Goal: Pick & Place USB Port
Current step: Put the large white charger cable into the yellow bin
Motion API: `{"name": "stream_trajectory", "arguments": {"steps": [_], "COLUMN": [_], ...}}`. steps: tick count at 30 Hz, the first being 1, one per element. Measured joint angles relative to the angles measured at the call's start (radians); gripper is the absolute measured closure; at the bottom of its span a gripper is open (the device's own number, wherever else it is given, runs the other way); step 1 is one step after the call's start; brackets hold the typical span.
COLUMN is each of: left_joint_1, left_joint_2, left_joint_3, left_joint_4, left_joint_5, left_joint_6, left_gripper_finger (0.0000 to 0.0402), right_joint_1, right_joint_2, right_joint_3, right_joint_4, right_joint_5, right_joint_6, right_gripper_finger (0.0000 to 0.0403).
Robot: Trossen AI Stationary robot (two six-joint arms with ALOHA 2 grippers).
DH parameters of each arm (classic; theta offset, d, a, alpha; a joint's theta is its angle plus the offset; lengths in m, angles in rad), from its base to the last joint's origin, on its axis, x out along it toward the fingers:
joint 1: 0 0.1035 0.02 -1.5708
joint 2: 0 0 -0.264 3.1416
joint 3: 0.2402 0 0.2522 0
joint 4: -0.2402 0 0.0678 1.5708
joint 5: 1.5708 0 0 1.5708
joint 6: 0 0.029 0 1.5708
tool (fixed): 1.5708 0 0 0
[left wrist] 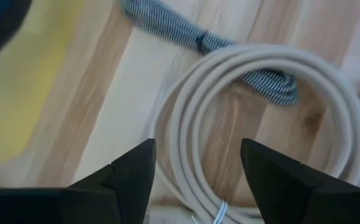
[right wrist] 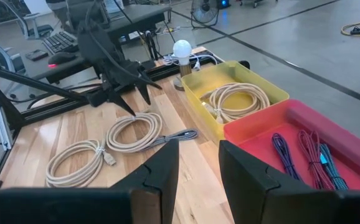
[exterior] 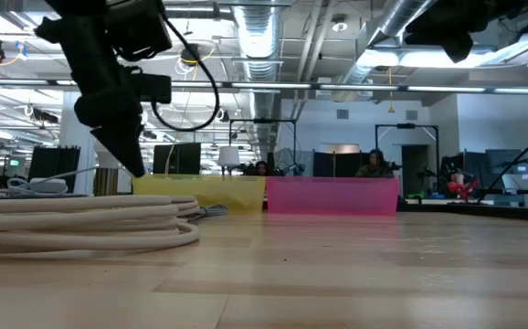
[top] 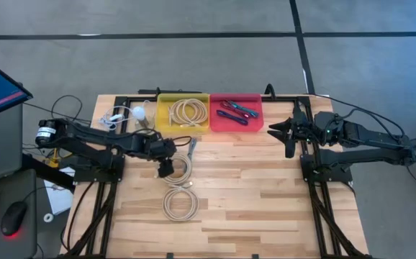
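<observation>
My left gripper grabs the beige cable coil (top: 181,170) by its tied pieces of cable next. Then it goes in the yellow bin (top: 166,124).
A beige cable coil (top: 181,170) lies flat on the wooden table. My left gripper (top: 166,170) hangs just above its left side, fingers open and pointing down; in the left wrist view the gripper (left wrist: 197,144) frames the coil's strands (left wrist: 174,134). A grey braided cable (top: 192,147) runs from under that coil toward the bins. A second beige coil (top: 181,204) lies nearer the front edge and fills the low view's foreground (exterior: 81,224). My right gripper (top: 274,131) waits open in the air right of the pink bin.
At the far edge stand a yellow bin (top: 161,119) holding another beige coil and a pink bin (top: 258,115) holding purple and blue cables. A white bulb (top: 140,113) and white leads lie left of the yellow bin. Bare wood spreads over the table's right and near parts.
</observation>
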Motion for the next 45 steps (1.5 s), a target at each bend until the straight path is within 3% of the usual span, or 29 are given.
{"name": "stream_trajectory", "arguments": {"steps": [13, 27, 34, 41, 45], "left_joint_1": [0.0, 0.0, 0.0, 0.0, 0.001], "left_joint_2": [0.0, 0.0, -0.002, 0.0, 0.0], "left_joint_3": [-0.107, -0.24, -0.262, -0.264, -0.264], "left_joint_4": [0.039, 0.192, 0.244, 0.282, 0.29], "left_joint_5": [-0.003, -0.003, -0.006, -0.002, 0.013], "left_joint_6": [-0.104, -0.235, -0.28, -0.309, -0.35], "left_gripper_finger": [0.0192, 0.0222, 0.0266, 0.0358, 0.0361], "right_joint_1": [0.0, 0.0, 0.0, 0.0, 0.0], "right_joint_2": [0.0, 0.0, 0.0, 0.0, 0.0], "right_joint_3": [0.0, 0.0, 0.0, 0.0, 0.0], "right_joint_4": [0.0, 0.01, 0.01, 0.01, 0.008], "right_joint_5": [0.0, 0.0, 0.0, 0.0, 0.0], "right_joint_6": [0.022, 0.023, 0.023, 0.023, 0.023], "right_gripper_finger": [0.0296, 0.0296, 0.0296, 0.0296, 0.0296]}}
